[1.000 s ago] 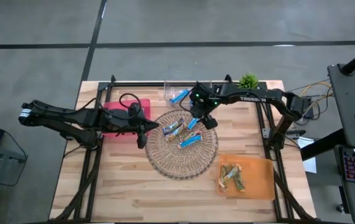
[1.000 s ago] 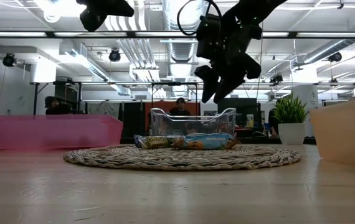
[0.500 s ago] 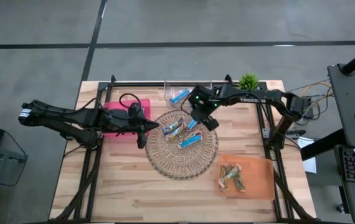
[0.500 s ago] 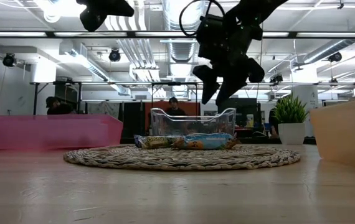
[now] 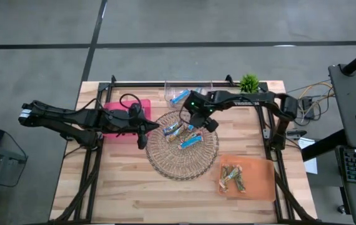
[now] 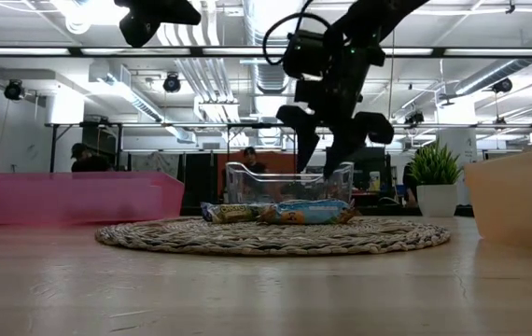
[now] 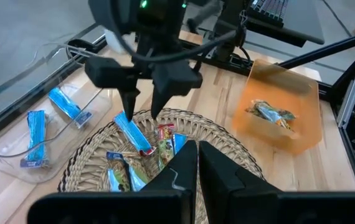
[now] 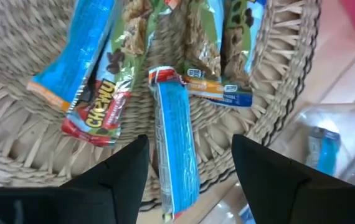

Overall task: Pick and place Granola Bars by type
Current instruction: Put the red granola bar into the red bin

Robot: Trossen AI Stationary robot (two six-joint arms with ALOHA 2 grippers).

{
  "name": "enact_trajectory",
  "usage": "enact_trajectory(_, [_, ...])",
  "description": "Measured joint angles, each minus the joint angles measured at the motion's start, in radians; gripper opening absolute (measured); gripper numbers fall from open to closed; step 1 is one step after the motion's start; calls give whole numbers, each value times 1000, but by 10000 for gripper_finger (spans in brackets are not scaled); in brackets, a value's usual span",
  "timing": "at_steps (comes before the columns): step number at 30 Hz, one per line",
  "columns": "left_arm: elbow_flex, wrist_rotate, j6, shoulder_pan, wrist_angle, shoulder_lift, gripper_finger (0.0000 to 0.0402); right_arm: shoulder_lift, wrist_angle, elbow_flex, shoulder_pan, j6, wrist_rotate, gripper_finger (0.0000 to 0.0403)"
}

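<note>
My right fingers stop above the bright blue bar (image 8: 177, 140), wicker tray (image 8: 212, 140) showing beside it, so closing now would miss. My right gripper lowers first, then closes on the bar.
Several granola bars lie on the round wicker tray (image 5: 184, 164): two bright blue ones and multicoloured ones (image 8: 96, 93). My right gripper (image 8: 189, 142) hangs open just above the tray's farther blue bar (image 7: 132, 134), one finger on either side of it and touching nothing; the low view shows its fingertips (image 6: 341, 170) clear above the bars (image 6: 289, 213). My left gripper (image 7: 196, 152) waits shut, raised over the tray's left edge (image 5: 142, 134).
A clear bin (image 5: 178, 95) with two blue bars (image 7: 65, 104) stands at the far edge. An orange bin (image 5: 256, 181) with brownish-green bars sits near right, and a pink bin (image 5: 128, 106) sits left, under my left arm. A small plant (image 5: 248, 81) stands far right.
My right gripper has come down toward the tray and shifted a little toward the table's left, turning about as it went. It now stands over the tray's farther blue bar. The bars have not moved.
</note>
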Motion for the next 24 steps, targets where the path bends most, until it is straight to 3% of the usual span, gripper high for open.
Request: enact_trajectory(24, [0,0,-1,0,-5,0,0,155,19,41,-5,-30,31,219])
